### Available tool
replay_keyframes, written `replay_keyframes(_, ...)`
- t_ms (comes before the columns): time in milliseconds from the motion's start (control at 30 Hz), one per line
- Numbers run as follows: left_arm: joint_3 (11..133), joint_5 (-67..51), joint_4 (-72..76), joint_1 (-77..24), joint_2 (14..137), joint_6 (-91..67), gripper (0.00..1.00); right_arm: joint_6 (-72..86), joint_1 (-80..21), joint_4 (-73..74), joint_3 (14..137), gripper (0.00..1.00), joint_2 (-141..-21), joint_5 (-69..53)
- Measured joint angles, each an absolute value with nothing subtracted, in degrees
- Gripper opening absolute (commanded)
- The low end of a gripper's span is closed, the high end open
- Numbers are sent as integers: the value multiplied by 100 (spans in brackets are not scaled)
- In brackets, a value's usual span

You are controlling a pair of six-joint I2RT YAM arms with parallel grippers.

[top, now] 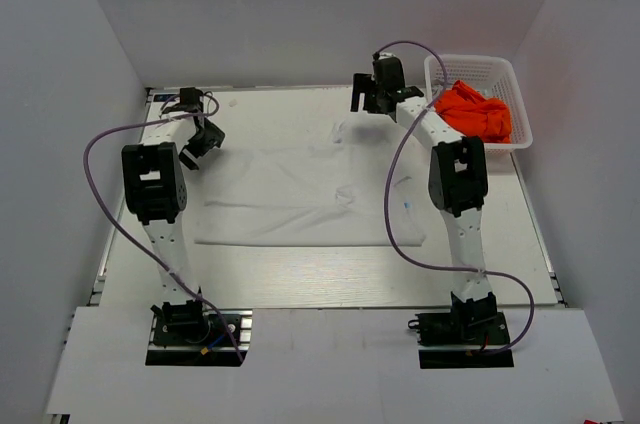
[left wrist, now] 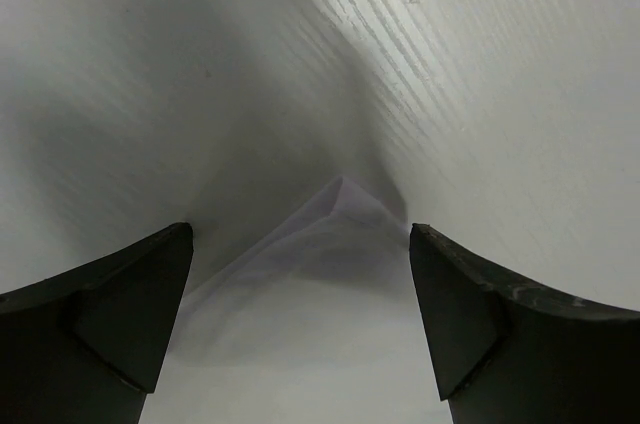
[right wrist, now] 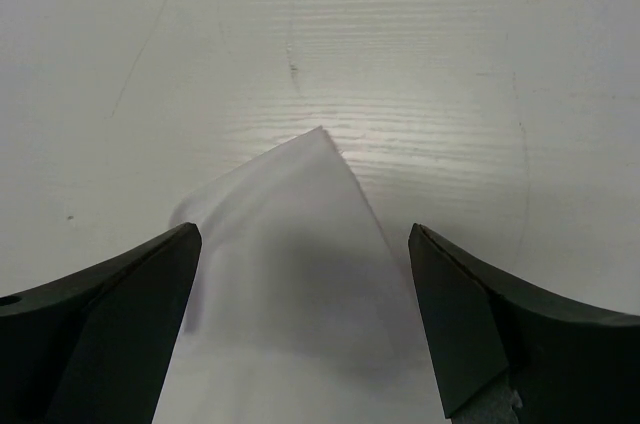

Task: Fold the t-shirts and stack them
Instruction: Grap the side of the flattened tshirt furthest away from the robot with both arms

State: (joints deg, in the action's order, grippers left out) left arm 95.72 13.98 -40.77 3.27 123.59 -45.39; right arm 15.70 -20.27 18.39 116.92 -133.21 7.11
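Note:
I will next grab the white t-shirt (top: 300, 189) by its pointed far corner with my left gripper. Then the t-shirt's far edge can be folded over its near half.
The white t-shirt (top: 300, 189) lies spread flat in the middle of the table. The orange t-shirt (top: 474, 111) is bunched up in the white basket (top: 500, 68) at the far right. My left gripper (top: 196, 147) is open over the shirt's far left corner. In the left wrist view a pointed cloth corner (left wrist: 335, 209) lies between the open gripper's (left wrist: 300, 234) fingers. My right gripper (top: 366, 100) is open near the shirt's far right part. In the right wrist view a cloth corner (right wrist: 300, 204) lies between the open gripper's (right wrist: 305, 234) fingers. Neither gripper holds anything.
The basket stands against the right wall at the back. Grey walls close in the table on the left, back and right. Purple cables loop from both arms; the right one hangs over the shirt's right edge (top: 392, 206).

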Motion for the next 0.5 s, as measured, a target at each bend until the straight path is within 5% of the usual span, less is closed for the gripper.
replay_keyframes(133,9848,1317,-4154,320,12591,-4410,92,1291,-1918,1712,12136,90,-13893,604)
replay_keyframes(400,9994,1253,-4145,322,12720,-4209,54,825,-1905,1286,12809,90,-14873,554)
replay_keyframes(500,9966,1247,-4115,325,12720,-4169,41,659,-1931,1046,13047,78,-15126,532)
